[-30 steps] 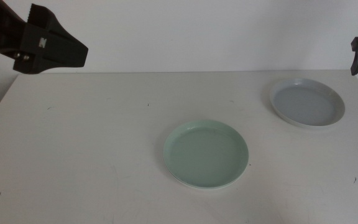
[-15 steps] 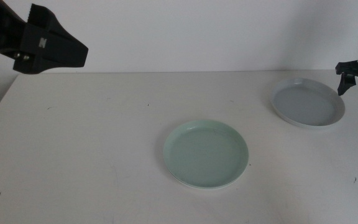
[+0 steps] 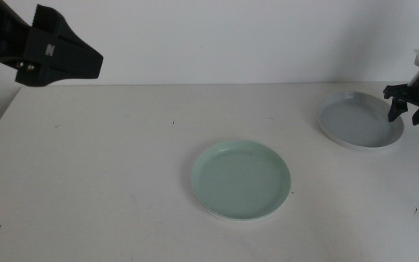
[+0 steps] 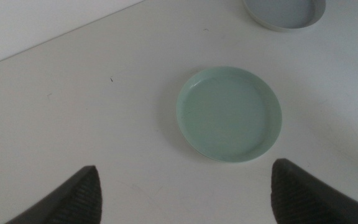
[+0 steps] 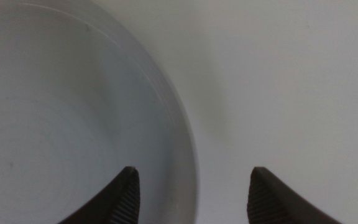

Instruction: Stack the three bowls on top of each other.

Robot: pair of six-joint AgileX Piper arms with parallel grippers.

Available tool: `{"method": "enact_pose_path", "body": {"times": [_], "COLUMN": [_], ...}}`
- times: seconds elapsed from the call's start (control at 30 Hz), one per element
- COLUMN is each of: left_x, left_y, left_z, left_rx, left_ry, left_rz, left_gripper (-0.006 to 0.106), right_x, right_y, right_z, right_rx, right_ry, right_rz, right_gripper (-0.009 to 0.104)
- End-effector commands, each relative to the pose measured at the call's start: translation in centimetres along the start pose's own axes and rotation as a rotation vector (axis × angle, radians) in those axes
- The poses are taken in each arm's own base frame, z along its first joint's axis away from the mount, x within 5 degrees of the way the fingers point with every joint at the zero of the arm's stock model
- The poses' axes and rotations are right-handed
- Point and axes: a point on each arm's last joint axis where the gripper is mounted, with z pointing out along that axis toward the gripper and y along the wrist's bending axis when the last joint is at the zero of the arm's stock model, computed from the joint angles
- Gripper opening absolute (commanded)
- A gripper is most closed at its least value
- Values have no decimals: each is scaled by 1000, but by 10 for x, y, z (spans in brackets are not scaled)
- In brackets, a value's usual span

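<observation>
The grey-blue bowl has a round body point(image 3: 358, 121) much wider than the open fingers, so my right gripper should grab the bowl by its upright rim point(image 3: 401, 129) next.
Two of the bowls show. A pale mint green bowl point(image 3: 241, 180) point(image 4: 229, 114) lies at the table's middle. A light grey-blue bowl point(image 3: 358, 120) point(image 4: 284, 9) point(image 5: 48, 124) with a pale rim lies at the far right. My right gripper point(image 3: 407, 115) point(image 5: 194, 196) is open and low over that bowl's right rim, one jaw inside the rim and one outside. My left gripper point(image 3: 93, 62) point(image 4: 188, 199) hangs open high over the table's far left, with nothing between its jaws. No third bowl shows apart from these.
The white table point(image 3: 108, 167) meets a white wall at the back. A few small dark specks point(image 3: 172, 122) mark the surface.
My right gripper has come down and in from the right edge to straddle the grey-blue bowl's rim. The left arm and both bowls have stayed put.
</observation>
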Motion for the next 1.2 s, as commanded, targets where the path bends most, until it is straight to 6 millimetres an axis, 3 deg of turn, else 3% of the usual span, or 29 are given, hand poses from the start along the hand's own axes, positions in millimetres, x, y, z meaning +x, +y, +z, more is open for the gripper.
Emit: {"method": "enact_pose_path", "body": {"times": [0.0,0.3,0.4,0.53,0.7,0.93,1.17], "left_x": [-9,-9,-9,-9,-9,-9,-9], "left_y": [-3,-3,-3,-3,-3,-3,-3], "left_z": [-13,-13,-13,-13,-13,-13,-13], "left_rx": [-2,-2,-2,-2,-2,-2,-4], "left_ry": [-101,-101,-101,-101,-101,-101,-101], "left_rz": [-6,-6,-6,-6,-6,-6,-5], "left_gripper": [105,105,105,105,105,105,105], "right_x": [-13,-12,-13,-13,-12,-5,26], "right_y": [1,-1,-1,-1,-1,5,11], "right_z": [-39,-19,-19,-19,-22,-60,-109], "right_rx": [0,-4,1,2,-13,-173,-180], "right_ry": [-126,-99,-111,-108,-97,-139,-214], "right_rz": [-12,-5,-7,-7,1,36,51], "right_gripper": [43,38,27,0,-1,-1,-1]}}
